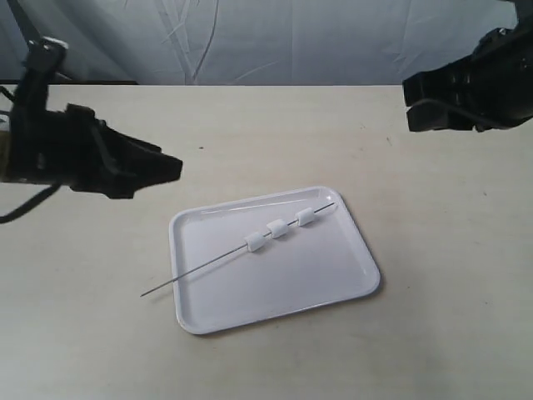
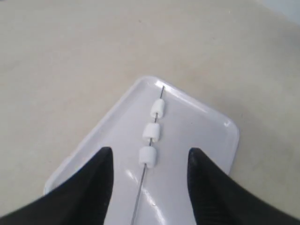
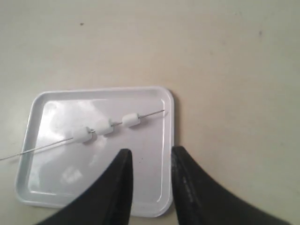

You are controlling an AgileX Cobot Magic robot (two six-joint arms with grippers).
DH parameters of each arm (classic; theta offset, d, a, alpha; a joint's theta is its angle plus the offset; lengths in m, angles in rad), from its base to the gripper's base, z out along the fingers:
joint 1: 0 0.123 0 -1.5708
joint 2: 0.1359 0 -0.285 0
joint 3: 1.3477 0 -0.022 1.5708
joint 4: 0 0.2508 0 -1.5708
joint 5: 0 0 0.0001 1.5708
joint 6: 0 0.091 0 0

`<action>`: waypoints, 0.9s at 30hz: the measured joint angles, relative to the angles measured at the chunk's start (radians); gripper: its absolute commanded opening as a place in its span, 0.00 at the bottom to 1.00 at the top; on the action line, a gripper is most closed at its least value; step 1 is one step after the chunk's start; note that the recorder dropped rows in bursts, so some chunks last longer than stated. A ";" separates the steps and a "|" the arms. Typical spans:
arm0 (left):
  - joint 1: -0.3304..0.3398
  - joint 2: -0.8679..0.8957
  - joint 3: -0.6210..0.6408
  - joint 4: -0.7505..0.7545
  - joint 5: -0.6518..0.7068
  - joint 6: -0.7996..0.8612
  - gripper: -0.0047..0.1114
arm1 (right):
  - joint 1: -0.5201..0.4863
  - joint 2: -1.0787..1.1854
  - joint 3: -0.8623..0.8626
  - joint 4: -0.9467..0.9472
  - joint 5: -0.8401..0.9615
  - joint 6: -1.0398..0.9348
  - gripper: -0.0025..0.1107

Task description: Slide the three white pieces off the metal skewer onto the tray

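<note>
I should next grip the metal skewer by its bare shaft [image 1: 203, 266] with my left gripper, so the white pieces stay free to slide off onto the tray [image 1: 283, 292].
The white tray [image 1: 283, 292] lies flat on the table. Diagonally across it rests the thin metal skewer [image 1: 200, 268], whose bare end sticks out past the tray's rim over the table. Three white pieces [image 1: 255, 242] [image 1: 279, 228] [image 1: 306, 217] are threaded on its far half. My left gripper [image 1: 169, 167] hovers left of the tray, open and empty. In the left wrist view the left gripper [image 2: 150, 152] frames the skewer [image 2: 140, 187] and the pieces [image 2: 151, 131]. My right gripper [image 1: 410, 100] is raised at the far right. It [image 3: 151, 151] stands open over the tray [image 3: 47, 140] near its rim.
The tray lies on a beige tabletop [image 1: 433, 333], which runs back to a grey-blue fabric backdrop [image 1: 275, 42]. Small dark specks mark the table surface.
</note>
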 measured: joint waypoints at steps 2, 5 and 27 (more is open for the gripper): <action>-0.026 0.052 0.000 0.000 -0.002 0.036 0.45 | 0.000 0.023 0.000 0.014 0.012 -0.018 0.27; -0.087 0.136 0.002 0.000 0.003 0.124 0.45 | 0.000 0.059 0.000 0.021 0.021 -0.028 0.27; -0.264 0.426 0.006 0.004 0.278 0.312 0.42 | 0.000 0.185 0.000 0.027 0.045 -0.056 0.27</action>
